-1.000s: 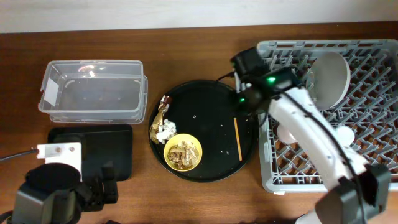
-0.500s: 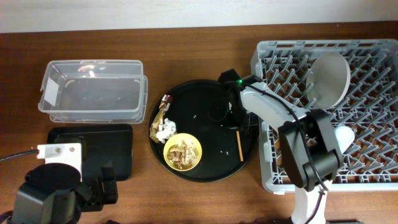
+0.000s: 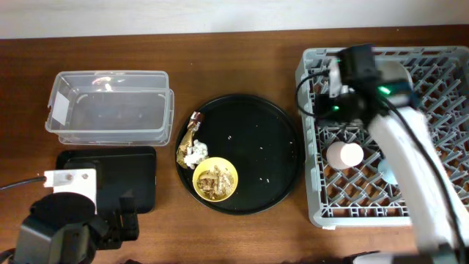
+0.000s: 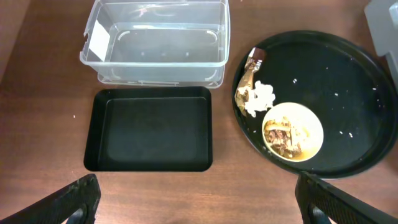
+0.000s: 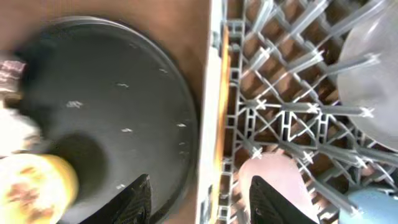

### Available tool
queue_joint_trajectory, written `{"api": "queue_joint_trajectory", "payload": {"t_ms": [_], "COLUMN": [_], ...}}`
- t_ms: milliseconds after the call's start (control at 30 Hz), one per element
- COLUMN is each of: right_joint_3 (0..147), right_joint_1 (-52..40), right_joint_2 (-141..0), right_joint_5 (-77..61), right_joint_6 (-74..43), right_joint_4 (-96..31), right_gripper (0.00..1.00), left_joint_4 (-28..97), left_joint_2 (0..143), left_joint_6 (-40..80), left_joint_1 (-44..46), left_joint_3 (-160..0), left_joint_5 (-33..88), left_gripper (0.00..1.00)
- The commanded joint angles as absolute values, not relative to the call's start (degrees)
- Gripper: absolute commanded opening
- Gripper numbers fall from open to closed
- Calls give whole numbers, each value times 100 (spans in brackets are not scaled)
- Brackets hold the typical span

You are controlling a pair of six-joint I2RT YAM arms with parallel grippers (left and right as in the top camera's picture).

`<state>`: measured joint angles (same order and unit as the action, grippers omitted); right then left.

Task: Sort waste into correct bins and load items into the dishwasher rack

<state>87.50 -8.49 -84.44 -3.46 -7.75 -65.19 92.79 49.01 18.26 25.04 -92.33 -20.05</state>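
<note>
My left gripper grabs one side of the yellow bowl's rim next, so the yellow bowl's opening stays free to tip scraps and load it.
My right gripper (image 5: 204,205) is open and empty, its fingers astride the left wall of the grey dishwasher rack (image 3: 440,205); in the overhead view it (image 3: 331,103) hangs over the rack's left part. A thin brown chopstick (image 5: 225,124) lies along the inside of that wall. The pink cup (image 3: 344,154), blue cup (image 5: 373,208) and pale plate (image 5: 373,74) stand in the rack. The yellow bowl (image 3: 215,180) holds brown scraps on the round black tray (image 3: 256,125), beside white tissue (image 3: 194,152) and a brown-gold wrapper (image 3: 192,128). My left gripper (image 4: 202,208) is open over bare table.
The clear plastic box (image 3: 110,103) with a white label stands at the back left, with the shallow black tray (image 3: 110,176) in front of it. The left arm's gripper end (image 3: 66,227) is at the front left corner.
My right arm has swung from the round tray's right side to over the rack. The chopstick that lay on the round tray is gone from it. The left arm has not moved.
</note>
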Motion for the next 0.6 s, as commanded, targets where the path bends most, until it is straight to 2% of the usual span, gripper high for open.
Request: {"api": "queue_joint_trajectory", "payload": {"t_ms": [0,33,67,200,333,433,500,567], "right_joint_3": [8921,8921,8921,8921,8917,8914,8676,7575], "right_joint_1": [-834,-834,-834,-834,-834,-816,-816,-773], "right_joint_2": [-6571,-5889,-5450,-4670,-4648,-4602,-4261,-3417], "right_joint_5": [-1194,-1205,-1205,-1203,-1129,-574,-576,-565], "right_joint_6": [-790,-792,-792,-792,-790,-598,14,620], "right_joint_4": [-6886,-7140,-7338,-7745,-8073,-8060,-7601,-6665], "right_gripper": [62,76,98,99,98,98,98,98], "left_joint_4": [9275,9275,9275,9275,9275,9273,9273,9275], "left_joint_2": [4888,4888,4888,4888,4888,4888,4888,4888], "left_joint_6": [1883,1883,1883,1883,1883,1883,1883,1883], "left_joint_1": [2495,2495,2495,2495,2495,2495,2495,2495], "left_joint_3": [-9229,-9229,-9231,-9231,-9229,-9229,-9229,-9229], "left_joint_5": [-2080,-2080,-2080,-2080,-2080,-2080,-2080,-2080], "left_gripper": [100,100,100,100,100,100,100,100]}}
